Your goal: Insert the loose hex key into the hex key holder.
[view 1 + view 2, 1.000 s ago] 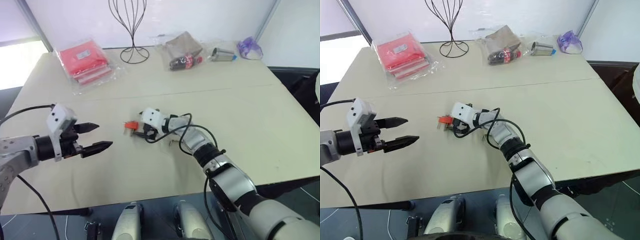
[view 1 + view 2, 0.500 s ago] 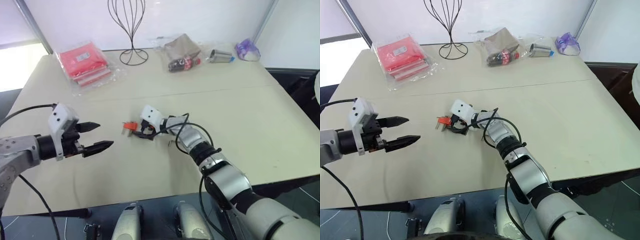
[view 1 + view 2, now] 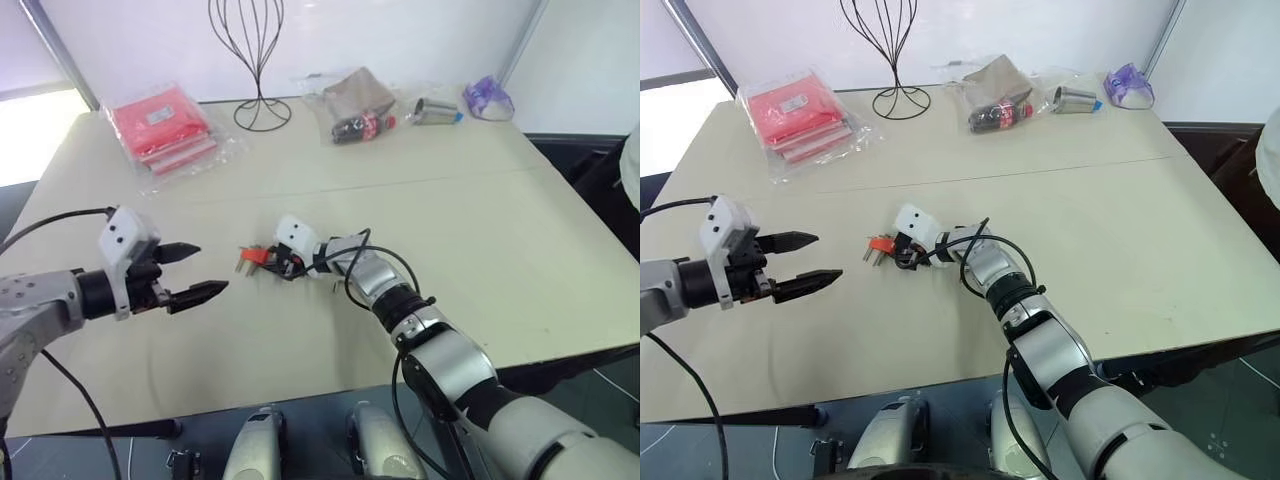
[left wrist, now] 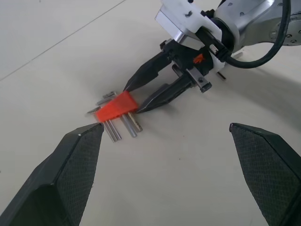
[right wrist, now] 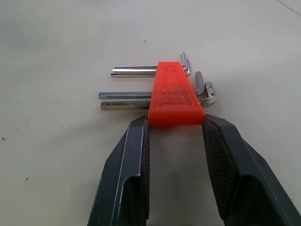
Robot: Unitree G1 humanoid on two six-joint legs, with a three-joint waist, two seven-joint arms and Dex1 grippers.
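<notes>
Next, my left gripper grabs the hex key holder by its loose end (image 3: pixel 246 254), since my right gripper's black fingers already cover the holder's wide end.
The hex key holder (image 5: pixel 175 99) is a small orange-red block lying flat on the beige table (image 3: pixel 520 260), with several short grey keys sticking out of it. My right gripper (image 4: pixel 132 100) lies low over the table, its two black fingers (image 5: pixel 129 165) pressed on either side of the holder's wide end. A thin short rod (image 4: pixel 221 74) lies beside the right wrist; I cannot tell if it is the loose hex key. My left gripper (image 3: pixel 210 270) hovers open to the left of the holder (image 3: pixel 253 257), a hand's width away, pointing at it with nothing between its fingers.
At the table's back stand red packets in clear plastic (image 3: pixel 165 125), a black wire stand (image 3: pixel 255 60), a brown bag with a bottle (image 3: pixel 358 105), a metal cup (image 3: pixel 432 110) and a purple bag (image 3: pixel 485 98). A black cable loops along the right forearm (image 3: pixel 375 270).
The right gripper's fingers have narrowed from wide open onto the holder's end. The left arm has kept still. The camera has shifted a little.
</notes>
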